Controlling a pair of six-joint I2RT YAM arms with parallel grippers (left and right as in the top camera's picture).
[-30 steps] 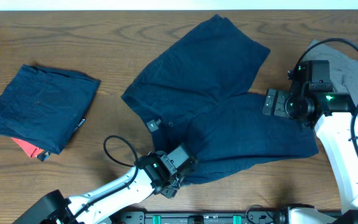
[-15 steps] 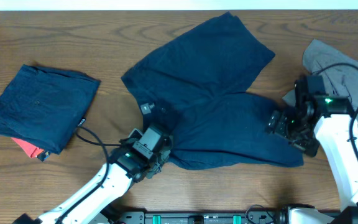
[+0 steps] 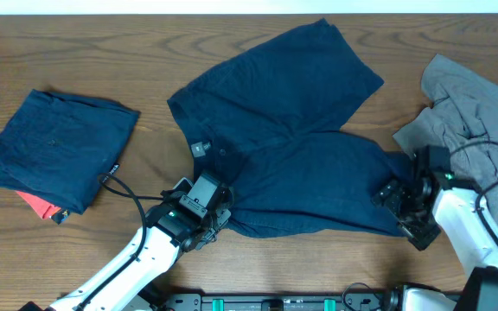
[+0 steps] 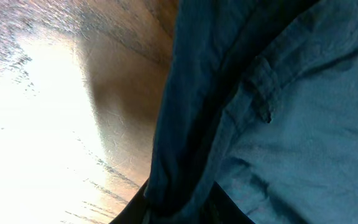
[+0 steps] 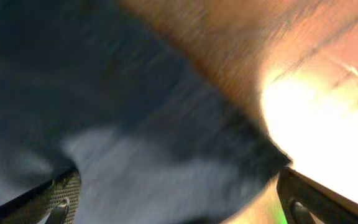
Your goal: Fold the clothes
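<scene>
Next, my right gripper takes hold of the navy shorts' nearer leg by its hem to fold that leg over onto the other one.
Dark navy shorts (image 3: 292, 130) lie spread across the middle of the table, one leg toward the back and one toward the right. My left gripper (image 3: 212, 210) is shut on their bunched front-left edge; in the left wrist view the fabric (image 4: 278, 124) is pinched in the gripper (image 4: 179, 210). My right gripper (image 3: 394, 197) sits at the right hem of the lower leg. In the blurred right wrist view its fingers (image 5: 61, 199) stand wide apart, open, with navy fabric (image 5: 135, 124) between them.
A folded navy stack (image 3: 63, 151) lies at the left with a coral-red piece (image 3: 35, 204) showing beneath it. A crumpled light grey garment (image 3: 482, 112) lies at the right edge, close behind my right arm. A cable loops beside my left arm.
My left gripper has moved left and back, dragging the shorts' front edge with it. My right gripper has moved toward the front along the right hem, which has shifted left.
</scene>
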